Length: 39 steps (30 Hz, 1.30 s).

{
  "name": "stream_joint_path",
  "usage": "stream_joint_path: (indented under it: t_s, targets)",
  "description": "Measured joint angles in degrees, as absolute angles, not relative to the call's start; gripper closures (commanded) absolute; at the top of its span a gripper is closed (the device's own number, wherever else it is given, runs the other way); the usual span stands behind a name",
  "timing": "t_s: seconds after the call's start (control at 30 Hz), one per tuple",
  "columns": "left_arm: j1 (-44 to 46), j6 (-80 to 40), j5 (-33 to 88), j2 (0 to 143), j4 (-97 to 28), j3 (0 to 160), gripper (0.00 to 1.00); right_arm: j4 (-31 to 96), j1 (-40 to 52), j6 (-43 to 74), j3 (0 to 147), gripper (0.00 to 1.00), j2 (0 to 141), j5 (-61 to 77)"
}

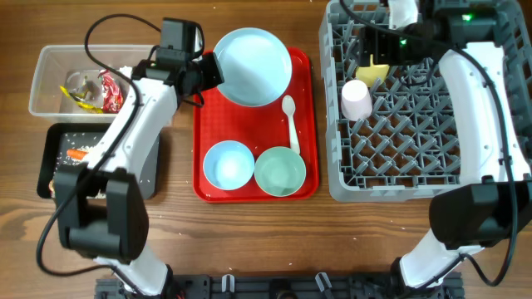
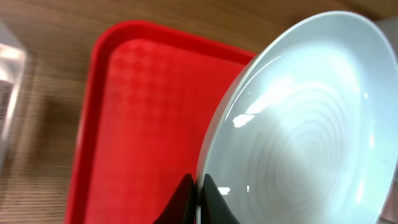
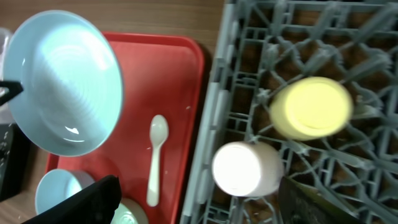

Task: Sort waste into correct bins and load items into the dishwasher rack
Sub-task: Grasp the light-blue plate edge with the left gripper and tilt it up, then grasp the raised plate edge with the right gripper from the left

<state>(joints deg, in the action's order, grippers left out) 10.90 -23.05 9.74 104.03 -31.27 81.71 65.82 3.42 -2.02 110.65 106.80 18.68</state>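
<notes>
My right gripper should next take hold of the plate's rack-side rim (image 1: 289, 66), opposite my left gripper, to take over the plate and load the rack (image 1: 424, 158).
The pale round plate (image 1: 253, 65) is over the far end of the red tray (image 1: 304, 187). My left gripper (image 1: 209, 71) is shut on its left rim. In the left wrist view the two black fingertips pinch the plate (image 2: 298, 130) edge between them, at the left gripper (image 2: 198, 196). Two pale blue-green bowls (image 1: 229, 164) (image 1: 280, 171) and a white spoon (image 1: 290, 123) lie on the tray. The yellow cup (image 3: 311, 107) and the small white-pink cup (image 3: 245, 168) sit in the grey rack (image 1: 424, 158). My right gripper (image 3: 205, 202) hangs open above the rack's far left, holding nothing.
A clear tub (image 1: 50, 79) at the far left holds red and yellow wrappers (image 1: 110, 90). In front of it a black tray (image 1: 50, 158) holds an orange carrot piece (image 1: 76, 154) and white grains. The left arm reaches across both bins. The rack's near half has bare pegs.
</notes>
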Motion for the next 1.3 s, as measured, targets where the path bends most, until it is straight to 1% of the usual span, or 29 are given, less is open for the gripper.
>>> stream_joint_path:
  t_s: [0.33,0.57,0.73,1.0,1.07,1.1,1.13,1.17,1.27,1.3]
  targets:
    - [14.06,-23.05,14.48,101.69,-31.29,81.71,0.96,65.78,7.81,-2.46,110.65,0.17,106.80,19.11]
    - [15.31,-23.07,15.49,100.92,-31.27,81.71,0.96,66.46,9.32,-2.46,110.65,0.25,106.83,19.11]
    - [15.27,-23.09,17.76,100.09,-31.29,81.71,0.96,66.72,10.11,-2.48,110.65,0.26,107.09,19.07]
    - [16.62,-23.20,18.61,95.92,-31.48,81.71,0.96,66.78,10.22,-2.48,110.65,0.32,111.92,19.07]
    - [17.17,-23.20,18.59,95.85,-31.97,81.71,0.96,66.87,10.26,-2.48,110.65,0.37,112.31,19.07]
    - [17.34,-23.20,18.57,95.85,-32.18,81.71,0.96,66.85,10.33,-2.57,110.65,0.41,112.44,19.05]
    - [17.61,-23.20,18.59,95.85,-32.27,81.71,0.96,66.85,10.37,-2.59,110.65,0.47,112.51,19.07]
    - [17.69,-23.20,18.59,95.85,-32.23,81.71,0.96,66.85,10.44,-2.83,110.65,0.58,112.51,19.07]
    - [17.98,-23.20,18.59,95.85,-32.25,81.71,0.95,66.85,10.48,-2.74,110.65,0.63,112.51,19.07]
    - [17.96,-23.20,18.57,95.85,-32.25,81.71,0.95,66.83,10.48,-2.68,110.65,0.69,112.51,19.07]
